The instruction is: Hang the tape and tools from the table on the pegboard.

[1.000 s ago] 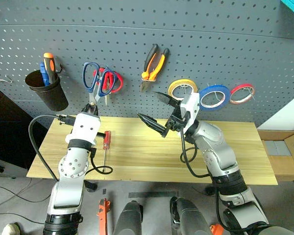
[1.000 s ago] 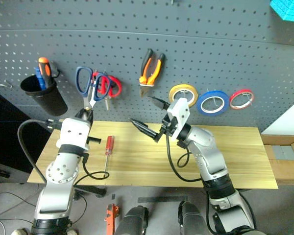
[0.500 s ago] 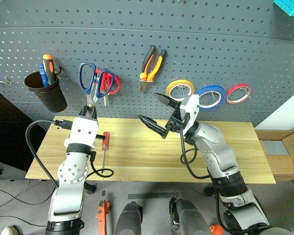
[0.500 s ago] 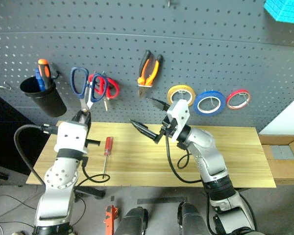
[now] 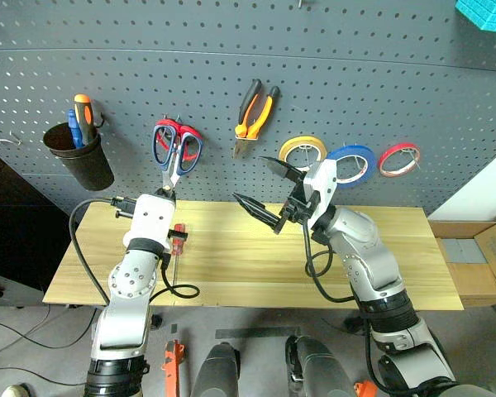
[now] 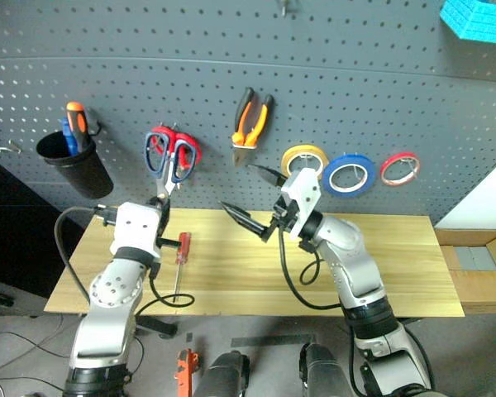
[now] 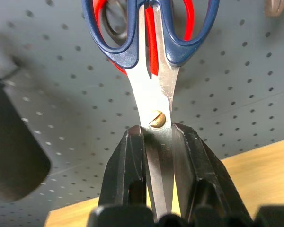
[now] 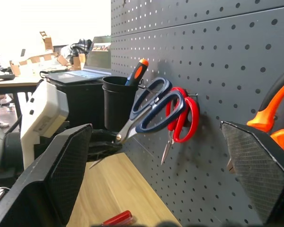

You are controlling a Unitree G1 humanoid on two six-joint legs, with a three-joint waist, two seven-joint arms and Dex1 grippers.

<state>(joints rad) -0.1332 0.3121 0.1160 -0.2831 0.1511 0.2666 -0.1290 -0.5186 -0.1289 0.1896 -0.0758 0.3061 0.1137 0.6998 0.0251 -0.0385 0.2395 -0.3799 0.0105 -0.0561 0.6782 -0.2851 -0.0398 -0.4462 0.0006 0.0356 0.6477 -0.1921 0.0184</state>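
The dark-blue handles of the scissors sit around the pegboard hook and the scissors would hang, so it is time for my left gripper to release them now.
My left gripper [image 5: 167,195] is shut on the blades of the dark-blue-handled scissors [image 5: 173,169]. It holds them upright against the pegboard [image 5: 355,74], their handles overlapping the red-handled scissors [image 8: 182,118] hanging there. In the left wrist view the blades [image 7: 156,104] sit clamped between both fingers. My right gripper [image 5: 247,177] hovers open and empty above the table's [image 5: 397,248] middle. The red-handled screwdriver [image 5: 176,240] lies on the table beside my left arm. Pliers [image 5: 255,107] and the blue tape [image 5: 353,163] hang on the pegboard.
A yellow roll [image 5: 302,150] and a thin red roll [image 5: 399,157] hang either side of the blue tape. A black cup [image 5: 81,157] with an orange-handled screwdriver hangs at the far left. A black cable loops on the table near the screwdriver.
My left gripper has carried the blue-handled scissors to the right and slightly down, from beside the red scissors to directly in front of them. The right arm has stayed still.
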